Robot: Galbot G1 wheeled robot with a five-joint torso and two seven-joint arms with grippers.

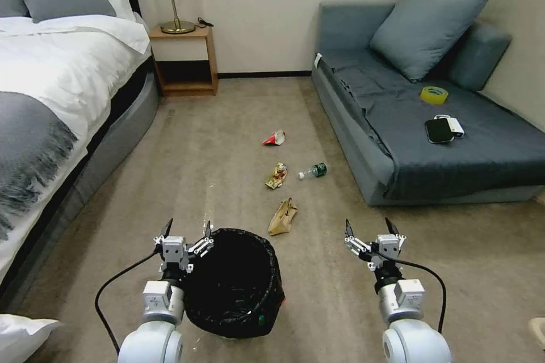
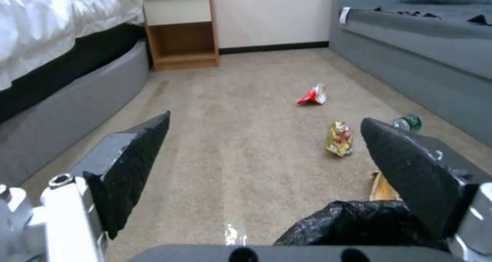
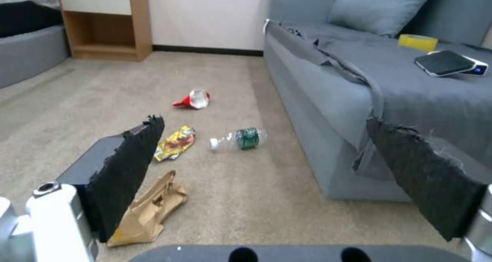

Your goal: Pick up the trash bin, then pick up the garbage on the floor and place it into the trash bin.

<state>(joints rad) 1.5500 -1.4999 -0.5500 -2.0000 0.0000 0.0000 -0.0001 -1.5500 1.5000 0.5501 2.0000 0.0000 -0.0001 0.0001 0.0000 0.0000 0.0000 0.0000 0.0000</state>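
Note:
The left gripper should next grab the trash bin by its thin rim, because the trash bin's round body [image 1: 235, 288] is too wide for the fingers.
The trash bin [image 1: 235, 283], lined with a crinkled black bag, stands on the carpet in front of me. My left gripper [image 1: 186, 229] is open at the bin's left rim; the bag's edge [image 2: 353, 223] shows under one finger. Off to the bin's right, my right gripper [image 1: 369, 228] is open above the carpet, holding nothing. The garbage lies beyond the bin: a tan paper bag [image 1: 283, 217] [image 3: 148, 210], a gold-brown wrapper [image 1: 276, 175] [image 2: 339, 138] [image 3: 175, 142], a small bottle with a green label [image 1: 314, 171] [image 3: 240, 138] [image 2: 408, 123] and a red-white wrapper [image 1: 275, 138] [image 2: 313, 95] [image 3: 193, 99].
A bed [image 1: 51, 96] runs along the left and a grey sofa [image 1: 431, 130] along the right, with a yellow tape roll [image 1: 434, 95] and a black phone [image 1: 439, 130] on it. A wooden nightstand [image 1: 184, 59] stands by the far wall. Carpet lies open between them.

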